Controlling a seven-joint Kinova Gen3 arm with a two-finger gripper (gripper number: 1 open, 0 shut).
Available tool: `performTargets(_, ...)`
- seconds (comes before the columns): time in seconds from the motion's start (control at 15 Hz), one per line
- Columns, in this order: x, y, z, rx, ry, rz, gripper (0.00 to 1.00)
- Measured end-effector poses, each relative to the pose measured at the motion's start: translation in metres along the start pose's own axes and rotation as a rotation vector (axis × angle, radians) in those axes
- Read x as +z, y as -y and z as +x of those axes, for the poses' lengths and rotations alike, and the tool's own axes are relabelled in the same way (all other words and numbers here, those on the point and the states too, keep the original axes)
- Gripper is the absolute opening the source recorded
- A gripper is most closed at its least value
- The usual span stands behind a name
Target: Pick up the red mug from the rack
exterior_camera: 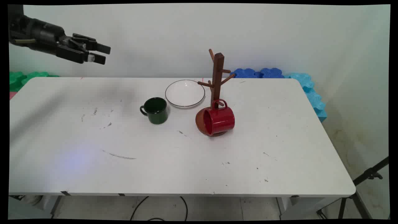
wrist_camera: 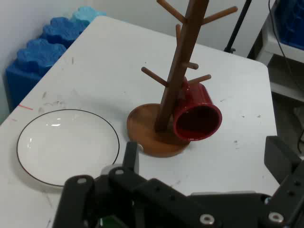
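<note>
My gripper is going to grab the red mug by its open rim (exterior_camera: 207,123) next, to lift the mug off the wooden mug tree (exterior_camera: 217,77).
My gripper (exterior_camera: 104,53) hangs open and empty high above the table's far left corner, far from everything on it. In the hand view its two fingers (wrist_camera: 130,159) stand wide apart. A wooden mug tree (exterior_camera: 217,77) (wrist_camera: 178,80) stands at the table's middle back. A red mug (exterior_camera: 217,119) (wrist_camera: 197,118) hangs by its handle from a low peg, tipped on its side against the round base. Left of the tree sits a white plate (exterior_camera: 185,93) (wrist_camera: 66,145) with a dark rim. A dark green mug (exterior_camera: 155,110) stands upright in front of the plate's left side.
The white table (exterior_camera: 186,161) has scuff marks. Blue foam blocks (exterior_camera: 258,73) (wrist_camera: 42,52) and lighter blue ones (exterior_camera: 311,93) line its back right corner and right side. Green foam blocks (exterior_camera: 25,77) lie at the back left. A black tripod (exterior_camera: 367,177) stands at the right.
</note>
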Motion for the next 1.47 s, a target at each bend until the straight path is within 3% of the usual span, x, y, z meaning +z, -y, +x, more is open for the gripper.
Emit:
performTargets(0.27,0.019,-0.014,0.007,-0.041,-0.049,0.022,1.00)
performTargets(0.6,0.072,-0.051,0.028,-0.105,-0.083,0.046,1.00)
performTargets(0.93,0.125,-0.084,0.029,-0.147,-0.047,0.080,1.00)
performTargets(1.47,0.183,-0.116,-0.008,-0.180,0.015,0.113,1.00)
